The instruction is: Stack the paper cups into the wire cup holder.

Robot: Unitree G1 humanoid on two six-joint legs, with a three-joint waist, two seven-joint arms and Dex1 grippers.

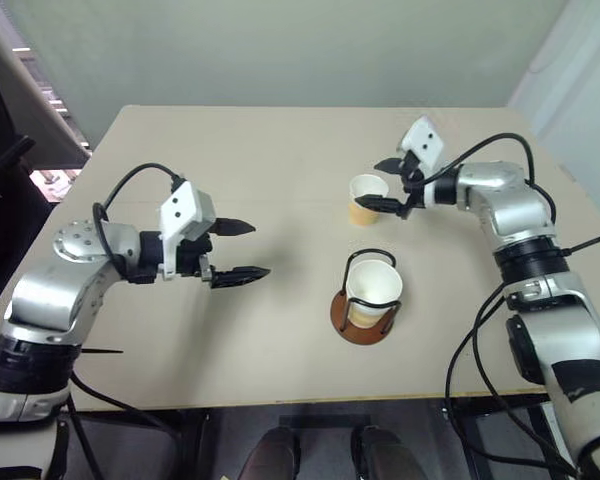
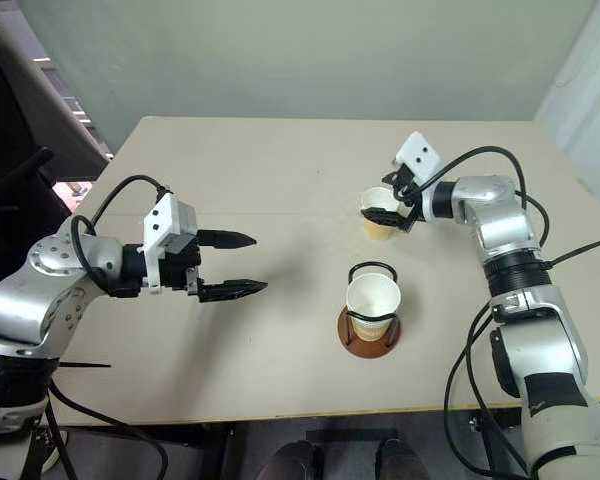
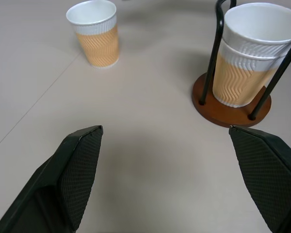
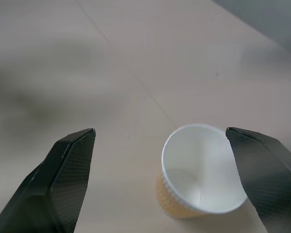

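Note:
My right gripper lowers before closing on the paper cup, since both fingers hover above the paper cup's rim (image 4: 163,162), short of the white inside.
One paper cup (image 1: 366,200) stands upright and alone on the table, white inside with a tan-orange ribbed band. My right gripper (image 1: 374,185) is open right at its rim; in the right wrist view the cup (image 4: 199,170) lies between the spread fingers (image 4: 70,170), close to one of them. The wire cup holder (image 1: 364,318), a reddish-brown disc with black wire loops, stands nearer to me and holds two nested cups (image 3: 250,53). My left gripper (image 1: 258,250) hangs open and empty to the left of the holder, pointing toward it.
The beige table (image 1: 230,150) is otherwise bare around the cups. Its front edge runs close below the holder. Black cables trail from both arms. A dark chair (image 1: 0,160) stands off the table's left side.

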